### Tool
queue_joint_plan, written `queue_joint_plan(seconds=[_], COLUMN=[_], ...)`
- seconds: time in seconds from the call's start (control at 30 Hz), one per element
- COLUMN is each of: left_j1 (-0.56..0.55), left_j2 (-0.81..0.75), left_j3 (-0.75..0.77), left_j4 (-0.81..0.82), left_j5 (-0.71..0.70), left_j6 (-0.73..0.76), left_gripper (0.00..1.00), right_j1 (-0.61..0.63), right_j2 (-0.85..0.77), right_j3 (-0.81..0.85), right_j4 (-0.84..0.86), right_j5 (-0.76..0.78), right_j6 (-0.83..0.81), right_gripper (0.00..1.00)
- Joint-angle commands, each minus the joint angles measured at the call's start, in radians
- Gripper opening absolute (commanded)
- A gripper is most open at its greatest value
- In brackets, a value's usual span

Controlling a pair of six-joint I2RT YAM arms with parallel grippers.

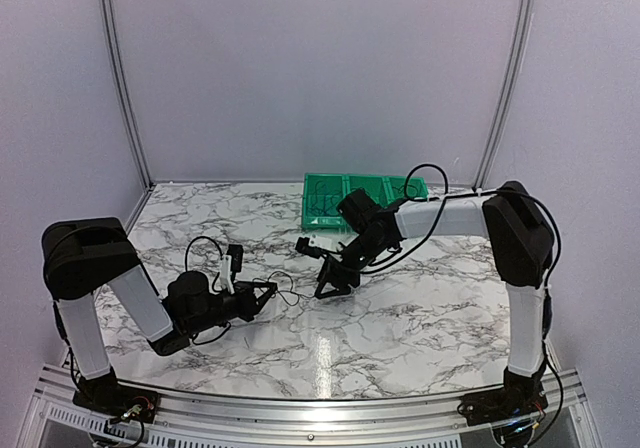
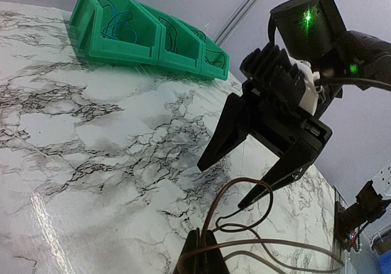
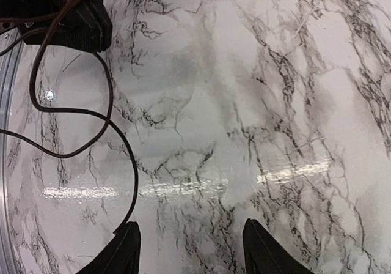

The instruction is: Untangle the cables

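Observation:
I will next grab the black cable (image 3: 136,180) by its loose end (image 3: 116,231) with my right gripper, and this leaves the looped middle free to untangle.
The cables (image 1: 286,290) are thin dark and brown wires in loose loops on the marble table (image 1: 420,308), between the two grippers. My left gripper (image 1: 264,294) is shut on them; in the left wrist view its fingertips (image 2: 206,235) pinch a brown cable (image 2: 216,200) that loops upward. My right gripper (image 1: 334,280) is open and hangs just right of the loops. In the left wrist view, the right gripper (image 2: 220,187) has one fingertip touching a thin black wire end. In the right wrist view, the right gripper (image 3: 190,223) is empty, with a black cable (image 3: 136,180) ending at its left finger.
Green bins (image 1: 365,198) stand in a row at the back of the table and hold other thin wires; they also show in the left wrist view (image 2: 146,38). A small white part is fixed to the right wrist. The left gripper's body (image 3: 61,11) fills the right wrist view's top-left corner.

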Motion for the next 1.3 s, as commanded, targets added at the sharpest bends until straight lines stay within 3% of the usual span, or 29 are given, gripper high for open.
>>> queue_joint_plan(seconds=[0.0, 0.37, 0.77, 1.27], left_j1=[-0.005, -0.004, -0.004, -0.005], left_j2=[-0.025, -0.012, -0.018, -0.033], left_j3=[-0.009, 0.001, -0.009, -0.013], left_j4=[-0.001, 0.001, 0.001, 0.0], left_j5=[0.016, 0.024, 0.023, 0.024], left_j6=[0.0, 0.002, 0.01, 0.009], left_gripper=[0.0, 0.0, 0.0, 0.0], right_j1=[0.016, 0.018, 0.016, 0.055], right_j2=[0.008, 0.029, -0.077, 0.013], right_j3=[0.056, 0.072, 0.032, 0.058], right_j4=[-0.024, -0.089, -0.06, -0.065], right_j5=[-0.026, -0.157, -0.092, -0.029], right_j6=[-0.011, -0.051, -0.051, -0.037], right_gripper=[0.58, 0.55, 0.57, 0.56])
